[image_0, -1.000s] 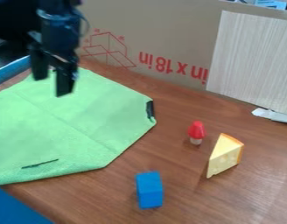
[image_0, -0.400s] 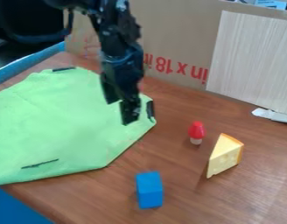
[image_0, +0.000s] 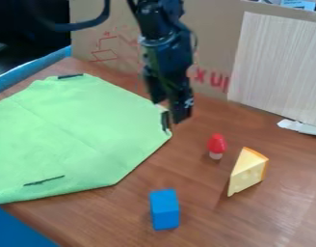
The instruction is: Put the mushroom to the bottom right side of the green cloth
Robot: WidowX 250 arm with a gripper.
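Observation:
I should grab the mushroom [image_0: 217,144] by its red cap with my gripper next. Then I can set it down at the bottom right side of the green cloth.
The black gripper [image_0: 169,110] hangs over the right corner of the green cloth [image_0: 77,130], its two fingers apart with nothing between them. To its lower right, the small toy mushroom [image_0: 217,144] stands upright on the brown table, red cap on top and pale stem below. The mushroom is off the cloth, a short way to the right of its right corner. The cloth lies spread flat over the left part of the table.
A yellow cheese wedge [image_0: 249,171] stands close to the right of the mushroom. A blue block [image_0: 164,209] is nearer the front. Behind the table rise a cardboard wall [image_0: 212,48] and a pale wooden panel [image_0: 276,62].
From above the cloth's upper left, the gripper has moved right, to the cloth's right corner near the mushroom. The cloth, mushroom, cheese and block have stayed in place.

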